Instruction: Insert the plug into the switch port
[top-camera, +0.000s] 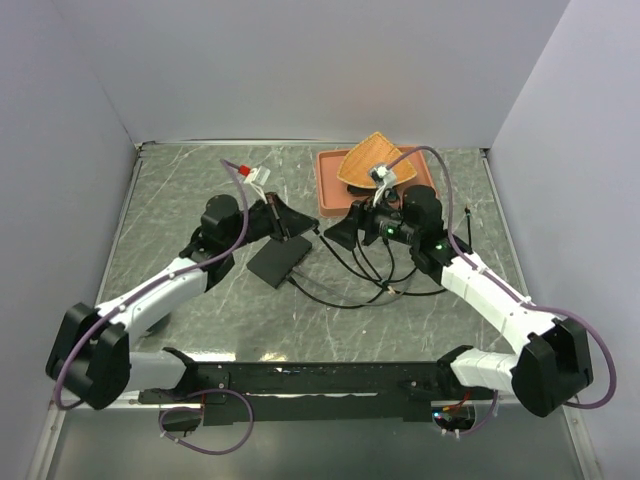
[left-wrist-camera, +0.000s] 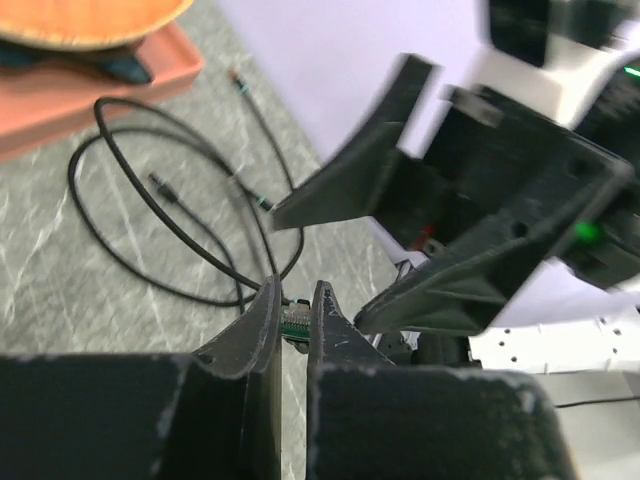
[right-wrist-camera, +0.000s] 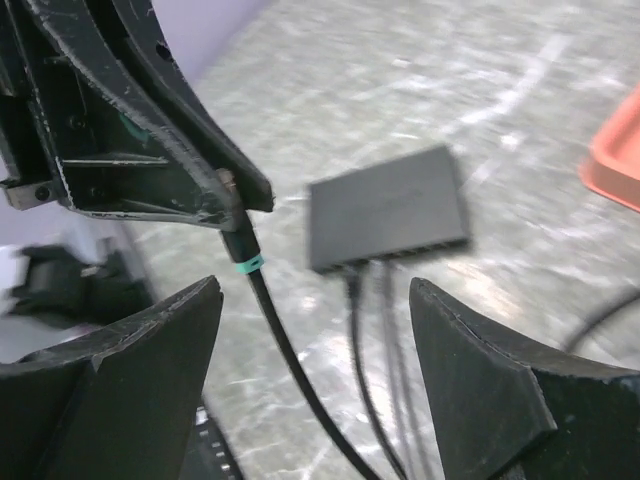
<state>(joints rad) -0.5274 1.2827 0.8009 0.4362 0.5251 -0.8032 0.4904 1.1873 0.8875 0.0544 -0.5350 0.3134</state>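
The plug should next be grabbed by its teal-banded cable end (top-camera: 319, 233) (right-wrist-camera: 248, 263) with my right gripper. The connector tip then stays free to go into the switch port.
The flat black switch box (top-camera: 280, 260) lies on the marbled table; in the right wrist view (right-wrist-camera: 388, 207) its near long edge has cables plugged in. My left gripper (top-camera: 305, 226) is shut on the plug (left-wrist-camera: 295, 320), a small connector with a teal band (right-wrist-camera: 245, 265), and holds it above the table with its black cable hanging down. In the left wrist view the left gripper (left-wrist-camera: 297, 300) pinches the plug at its fingertips. My right gripper (top-camera: 345, 232) is open and empty, facing the left gripper at close range; in its own view (right-wrist-camera: 315, 290) the cable hangs between its fingers.
A terracotta tray (top-camera: 330, 190) with an orange dish (top-camera: 370, 160) stands at the back, also in the left wrist view (left-wrist-camera: 90, 100). Loose black cables (top-camera: 375, 280) loop on the table right of the switch box. Grey walls enclose the table.
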